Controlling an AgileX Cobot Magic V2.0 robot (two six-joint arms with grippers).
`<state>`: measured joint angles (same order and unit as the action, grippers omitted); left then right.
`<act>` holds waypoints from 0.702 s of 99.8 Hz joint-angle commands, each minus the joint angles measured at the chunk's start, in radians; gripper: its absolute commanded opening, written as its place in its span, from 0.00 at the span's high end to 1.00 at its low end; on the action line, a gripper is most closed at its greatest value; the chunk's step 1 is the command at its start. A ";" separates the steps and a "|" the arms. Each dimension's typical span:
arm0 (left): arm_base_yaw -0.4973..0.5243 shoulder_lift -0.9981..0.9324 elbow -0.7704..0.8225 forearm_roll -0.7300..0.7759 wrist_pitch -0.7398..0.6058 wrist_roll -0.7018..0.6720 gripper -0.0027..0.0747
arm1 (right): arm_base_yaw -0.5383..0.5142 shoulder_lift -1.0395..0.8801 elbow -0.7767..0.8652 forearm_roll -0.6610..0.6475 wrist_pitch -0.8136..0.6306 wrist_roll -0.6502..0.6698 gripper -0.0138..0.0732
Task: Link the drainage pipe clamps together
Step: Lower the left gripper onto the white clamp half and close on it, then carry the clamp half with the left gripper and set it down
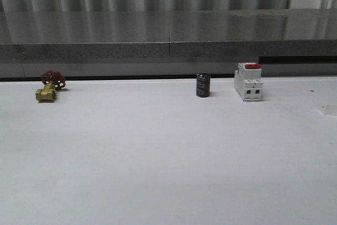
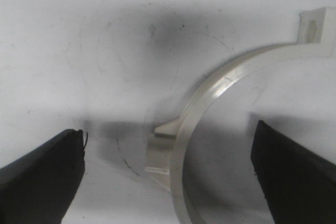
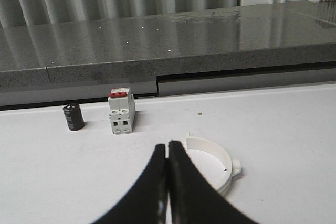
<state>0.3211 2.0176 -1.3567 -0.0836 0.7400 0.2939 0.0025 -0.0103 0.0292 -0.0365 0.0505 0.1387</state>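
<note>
My left gripper closes on the clamp now, since its fingers stand beside the clamp's curved band (image 2: pixel 184 129) and tab. Closing now would catch the clamp.
One white drainage pipe clamp (image 2: pixel 210 90) lies flat on the white table, its arc running between the fingers of my left gripper (image 2: pixel 168 140). That gripper is open, with a black finger (image 2: pixel 42 177) on either side of the arc and neither touching it. An end tab (image 2: pixel 315 24) shows at the far tip of the arc. A second white clamp (image 3: pixel 216 149) lies on the table just beyond my right gripper (image 3: pixel 167 146). The right gripper is shut with nothing in it, and its fingers hide part of this clamp.
A black cylinder (image 1: pixel 202 85) and a white breaker with a red top (image 1: pixel 248 81) stand at the back of the table. A brass valve with a red handwheel (image 1: pixel 48 88) lies at the back left. A grey stone ledge (image 1: pixel 168 46) runs behind. A small white piece (image 1: pixel 328 110) shows at the right edge.
</note>
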 commanded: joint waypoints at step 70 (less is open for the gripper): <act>0.001 -0.040 -0.028 -0.004 -0.019 0.010 0.99 | -0.006 -0.020 -0.020 -0.003 -0.084 -0.010 0.92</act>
<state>0.3211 2.0287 -1.3571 -0.0703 0.7243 0.3042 0.0025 -0.0103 0.0292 -0.0365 0.0505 0.1387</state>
